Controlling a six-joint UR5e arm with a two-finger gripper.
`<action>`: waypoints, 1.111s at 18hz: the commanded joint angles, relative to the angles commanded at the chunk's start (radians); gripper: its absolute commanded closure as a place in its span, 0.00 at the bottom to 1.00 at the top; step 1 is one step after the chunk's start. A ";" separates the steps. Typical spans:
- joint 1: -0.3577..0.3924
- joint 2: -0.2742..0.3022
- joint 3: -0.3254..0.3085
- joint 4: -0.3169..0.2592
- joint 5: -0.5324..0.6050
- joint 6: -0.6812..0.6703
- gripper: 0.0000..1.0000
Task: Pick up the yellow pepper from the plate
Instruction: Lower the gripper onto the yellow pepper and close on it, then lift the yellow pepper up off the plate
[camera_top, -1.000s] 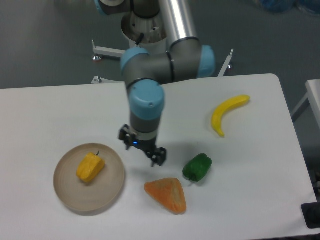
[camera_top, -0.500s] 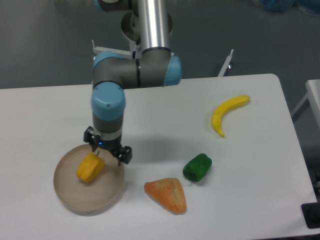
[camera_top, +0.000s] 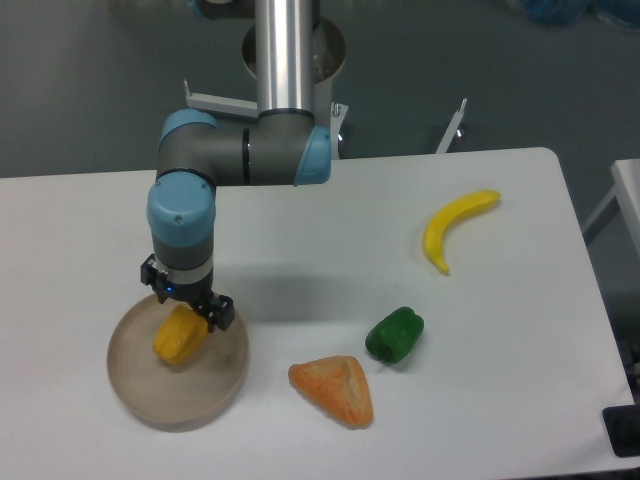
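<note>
My gripper should next lift the yellow pepper off the plate by the sides of its body (camera_top: 184, 332).
The yellow pepper (camera_top: 178, 338) lies on the round beige plate (camera_top: 140, 390) at the front left of the table. My gripper (camera_top: 186, 298) hangs directly over the pepper's far end, its fingers open and spread to either side. One fingertip (camera_top: 222, 314) shows at the right of the pepper; the other is at the left near the plate's rim. The pepper's stem is hidden under the gripper. Nothing is held between the fingers.
An orange wedge-shaped object (camera_top: 333, 388) lies right of the plate. A green pepper (camera_top: 394, 334) sits beyond it, and a yellow banana (camera_top: 452, 229) lies at the right rear. The arm's base (camera_top: 290, 50) stands behind the table's far edge.
The arm has swung left across the table, from beside the orange wedge to above the plate. The gripper now sits over the yellow pepper. No object has moved.
</note>
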 joint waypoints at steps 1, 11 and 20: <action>-0.003 -0.005 0.002 0.002 0.002 0.000 0.00; -0.003 -0.011 0.009 0.018 0.003 0.011 0.61; 0.024 0.031 0.037 0.008 0.009 0.047 0.63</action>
